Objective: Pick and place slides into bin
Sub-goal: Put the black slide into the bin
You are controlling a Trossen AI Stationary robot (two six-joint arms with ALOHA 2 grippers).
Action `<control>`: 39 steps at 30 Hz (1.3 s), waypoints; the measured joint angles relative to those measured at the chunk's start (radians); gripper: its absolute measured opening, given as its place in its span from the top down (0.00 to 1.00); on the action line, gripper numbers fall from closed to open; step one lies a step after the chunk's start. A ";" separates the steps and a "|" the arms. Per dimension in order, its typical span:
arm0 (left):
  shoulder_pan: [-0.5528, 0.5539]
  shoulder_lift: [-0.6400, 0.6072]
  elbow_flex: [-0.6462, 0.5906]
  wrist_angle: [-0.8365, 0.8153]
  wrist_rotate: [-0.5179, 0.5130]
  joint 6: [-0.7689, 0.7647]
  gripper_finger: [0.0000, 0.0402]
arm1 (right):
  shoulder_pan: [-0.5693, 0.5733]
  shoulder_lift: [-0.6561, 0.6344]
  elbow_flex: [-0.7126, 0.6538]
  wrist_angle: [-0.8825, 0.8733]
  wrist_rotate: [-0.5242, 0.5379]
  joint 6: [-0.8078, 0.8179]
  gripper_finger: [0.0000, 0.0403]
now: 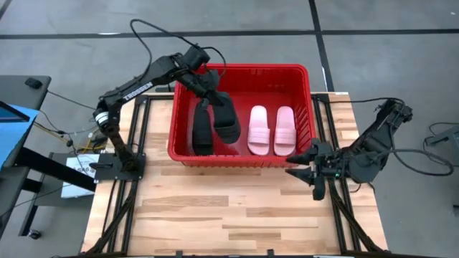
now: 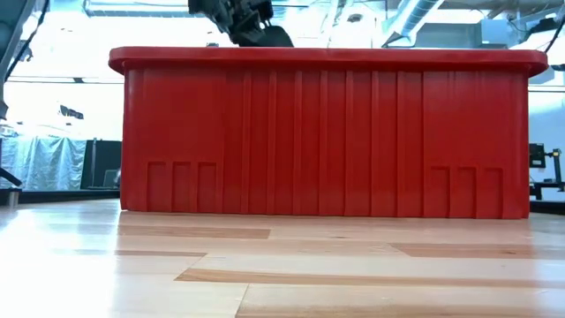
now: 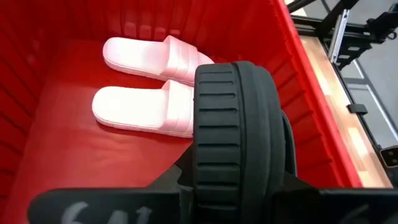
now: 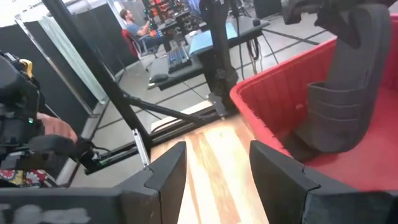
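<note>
My left gripper is holding the second black slide upright above the bottom of the red bin, and it should keep holding the slide until I lower it farther in.
The red bin (image 1: pixel 240 159) stands at the middle of the table's far half. Two pale pink slides (image 1: pixel 258 129) (image 1: pixel 285 130) lie side by side on its floor at the right, also seen in the left wrist view (image 3: pixel 146 109). One black slide (image 1: pixel 202 132) lies in the bin's left part. My left gripper (image 1: pixel 208 89) is over the bin's far left part, shut on the second black slide (image 1: pixel 227 118). My right gripper (image 1: pixel 295 166) is open and empty over the table beside the bin's near right corner. My left gripper holds the black slide by its upper end (image 4: pixel 339 28) from above, pointing down into the bin. The slide hangs upright below the fingers, its ribbed sole (image 3: pixel 233 124) toward the wrist camera and its strap (image 4: pixel 329 106) lower down. Whether its lower end touches the bin floor, I cannot tell.
The bin's front wall (image 2: pixel 327 132) fills the low view, and my left gripper (image 2: pixel 252 22) shows above its rim. Bare wooden table (image 1: pixel 229 215) lies in front of the bin. Black frame rails run along both table sides. A person sits in the room beyond (image 4: pixel 130 22).
</note>
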 joint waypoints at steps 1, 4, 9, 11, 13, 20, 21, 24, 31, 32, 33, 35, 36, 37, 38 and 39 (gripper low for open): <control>0.007 0.008 0.000 0.003 0.010 0.001 0.90 | 0.000 -0.013 0.000 -0.013 0.001 0.000 0.59; 0.030 0.030 0.000 -0.015 0.026 0.014 0.90 | 0.000 -0.054 0.000 -0.043 0.001 0.000 0.59; 0.064 0.067 0.000 -0.055 0.075 0.063 0.90 | 0.001 -0.118 0.000 -0.052 -0.003 0.000 0.58; 0.069 0.085 0.000 -0.064 0.083 0.073 0.90 | 0.001 -0.138 0.000 -0.059 -0.007 0.000 0.58; 0.073 0.111 0.000 -0.078 0.089 0.090 0.90 | 0.001 -0.153 0.000 -0.066 -0.019 0.000 0.59; 0.080 0.200 0.000 -0.102 0.174 0.113 0.90 | 0.001 -0.181 0.000 -0.091 -0.031 0.000 0.58; 0.080 0.211 0.000 -0.105 0.187 0.113 0.90 | 0.001 -0.182 0.000 -0.091 -0.031 0.000 0.58; 0.080 0.235 -0.001 -0.115 0.249 0.115 0.90 | 0.001 -0.183 0.000 -0.092 -0.031 0.000 0.58; 0.083 0.300 0.000 -0.132 0.270 0.128 0.90 | 0.001 -0.183 0.000 -0.119 -0.031 0.024 0.58; 0.087 0.307 0.000 -0.132 0.269 0.127 0.90 | 0.001 -0.182 0.000 -0.127 -0.032 0.035 0.58; 0.089 0.315 0.000 -0.131 0.263 0.124 0.90 | 0.001 -0.182 0.000 -0.135 -0.032 0.046 0.58; 0.093 0.331 0.000 -0.133 0.238 0.124 0.90 | 0.001 -0.182 0.000 -0.154 -0.032 0.072 0.58; 0.097 0.339 0.000 -0.136 0.224 0.125 0.90 | 0.001 -0.182 0.000 -0.161 -0.032 0.083 0.58; 0.099 0.345 0.000 -0.138 0.213 0.127 0.90 | 0.001 -0.182 0.000 -0.168 -0.032 0.089 0.58; 0.104 0.349 0.000 -0.140 0.211 0.127 0.90 | 0.001 -0.182 0.000 -0.172 -0.032 0.094 0.58; 0.110 0.349 -0.001 -0.143 0.210 0.127 0.90 | 0.001 -0.182 0.000 -0.172 -0.032 0.095 0.58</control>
